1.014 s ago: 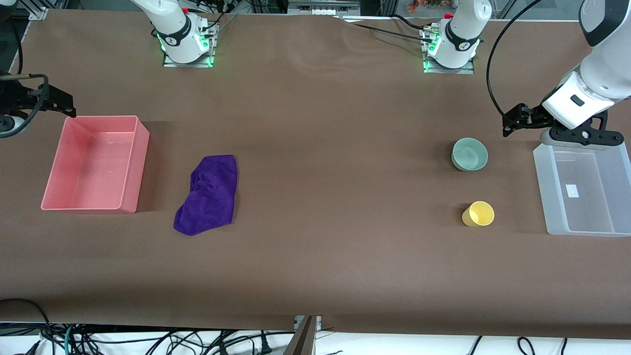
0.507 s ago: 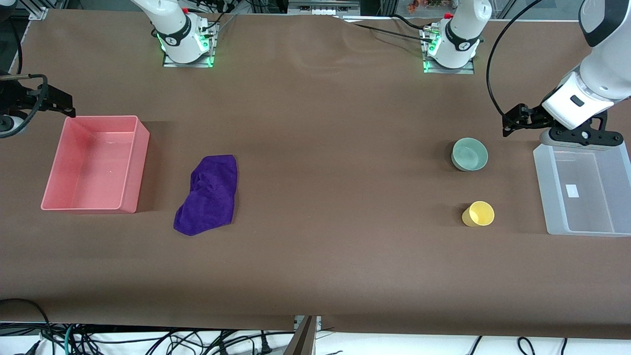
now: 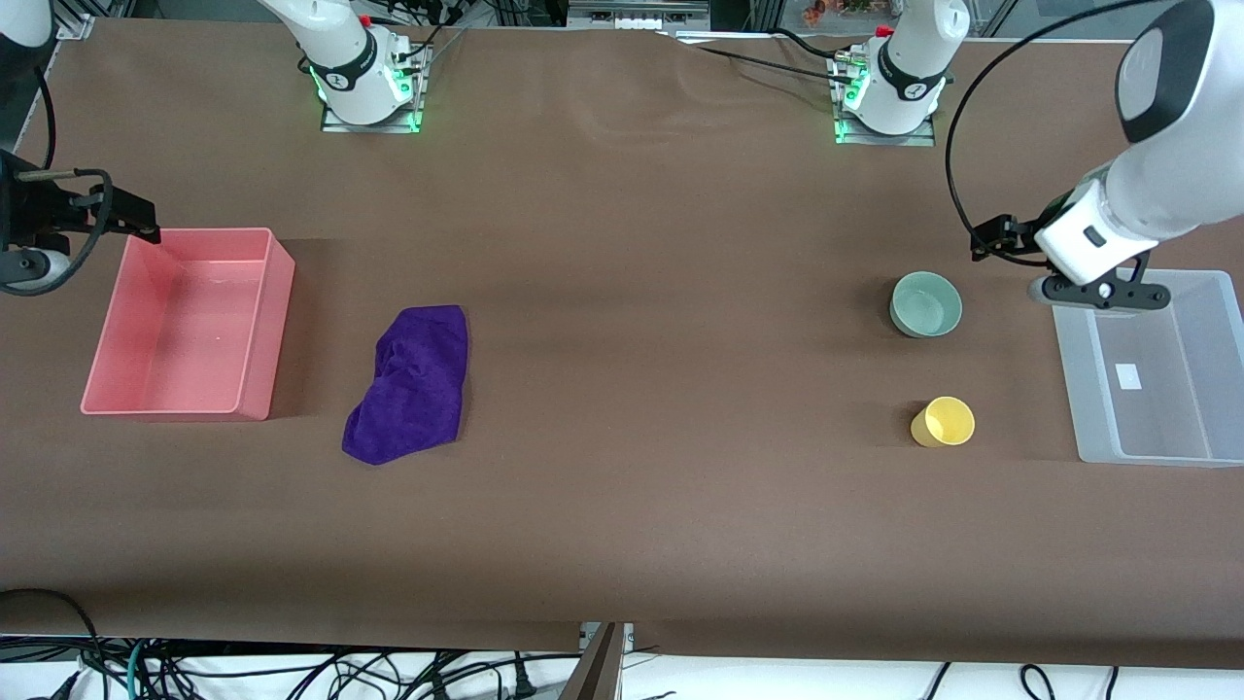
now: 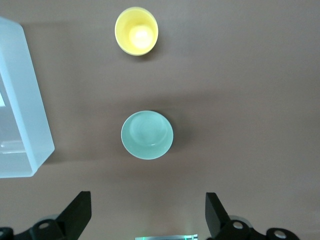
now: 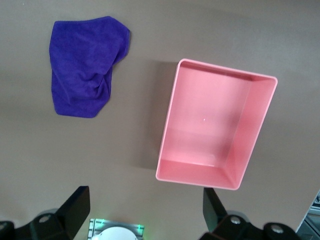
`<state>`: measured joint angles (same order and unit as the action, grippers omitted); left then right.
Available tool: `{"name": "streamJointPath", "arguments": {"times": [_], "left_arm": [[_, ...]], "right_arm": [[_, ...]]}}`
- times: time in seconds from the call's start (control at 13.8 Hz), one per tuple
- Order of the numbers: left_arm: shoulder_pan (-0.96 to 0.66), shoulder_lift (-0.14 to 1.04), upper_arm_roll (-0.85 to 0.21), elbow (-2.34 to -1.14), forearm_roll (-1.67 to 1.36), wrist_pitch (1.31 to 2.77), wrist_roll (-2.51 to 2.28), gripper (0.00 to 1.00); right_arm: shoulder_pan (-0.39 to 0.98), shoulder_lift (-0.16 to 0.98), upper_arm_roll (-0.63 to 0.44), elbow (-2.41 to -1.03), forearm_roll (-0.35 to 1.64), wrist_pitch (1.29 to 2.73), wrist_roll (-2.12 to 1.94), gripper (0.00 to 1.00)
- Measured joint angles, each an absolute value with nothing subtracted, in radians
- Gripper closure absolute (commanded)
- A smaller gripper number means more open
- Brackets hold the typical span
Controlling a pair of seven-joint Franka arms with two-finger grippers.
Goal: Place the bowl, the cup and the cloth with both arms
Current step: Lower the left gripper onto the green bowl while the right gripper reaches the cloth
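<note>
Next, the left gripper grips the bowl by its rim [image 3: 898, 305] to place the bowl in the clear bin.
The pale teal-green bowl [image 3: 926, 303] stands upright toward the left arm's end of the table. The yellow cup [image 3: 943, 422] stands nearer the front camera than the bowl. The purple cloth [image 3: 410, 383] lies crumpled beside the pink bin. My left gripper [image 3: 1098, 290] is open and empty, up in the air between the bowl and the clear bin's corner. Its wrist view shows the bowl [image 4: 147, 135] and cup [image 4: 136, 31] ahead of the open gripper [image 4: 148, 215]. My right gripper [image 3: 24, 255] is open and empty, high beside the pink bin. Its wrist view shows the cloth [image 5: 87, 65] past the open gripper [image 5: 145, 207].
An empty pink bin [image 3: 262, 321] sits at the right arm's end, also in the right wrist view [image 5: 167, 130]. An empty clear plastic bin [image 3: 1074, 369] sits at the left arm's end, also in the left wrist view [image 4: 30, 115]. Both arm bases stand along the table's back edge.
My left arm has swung toward the bowl, leaving the clear bin's back corner uncovered. My right gripper has shifted slightly toward the pink bin. Bowl, cup and cloth have not moved.
</note>
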<state>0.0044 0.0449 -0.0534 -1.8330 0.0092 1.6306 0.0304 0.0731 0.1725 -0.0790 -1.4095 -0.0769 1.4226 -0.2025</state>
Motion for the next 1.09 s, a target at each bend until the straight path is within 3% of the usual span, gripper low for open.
{"name": "streamJointPath", "arguments": {"times": [0.22, 0.36, 0.65, 0.87, 0.94, 1.01, 1.09], "left_arm": [[0.046, 0.083, -0.053, -1.909, 0.027, 1.733, 0.143, 0.0], [0.066, 0.093, -0.052, -2.015, 0.029, 1.889, 0.243, 0.0], [0.092, 0.13, -0.052, -2.258, 0.032, 2.3, 0.405, 0.0], [0.144, 0.226, -0.052, -2.314, 0.032, 2.465, 0.546, 0.03], [0.157, 0.259, -0.052, -2.314, 0.032, 2.485, 0.58, 0.12], [0.164, 0.283, -0.052, -2.315, 0.033, 2.496, 0.596, 0.3], [0.164, 0.3, -0.053, -2.321, 0.033, 2.511, 0.601, 0.63]], "right_arm": [[0.071, 0.243, -0.079, -1.447, -0.078, 1.506, -0.202, 0.0], [0.07, 0.27, -0.08, -1.523, -0.037, 1.62, -0.195, 0.0], [0.072, 0.288, -0.034, -1.795, 0.005, 1.979, -0.052, 0.0], [0.079, 0.311, 0.035, -1.866, 0.005, 2.058, 0.073, 0.0], [0.083, 0.322, 0.053, -1.871, 0.005, 2.079, 0.091, 0.0], [0.09, 0.339, 0.066, -1.874, 0.005, 2.105, 0.118, 0.0], [0.102, 0.36, 0.074, -1.875, 0.005, 2.136, 0.151, 0.0]]}}
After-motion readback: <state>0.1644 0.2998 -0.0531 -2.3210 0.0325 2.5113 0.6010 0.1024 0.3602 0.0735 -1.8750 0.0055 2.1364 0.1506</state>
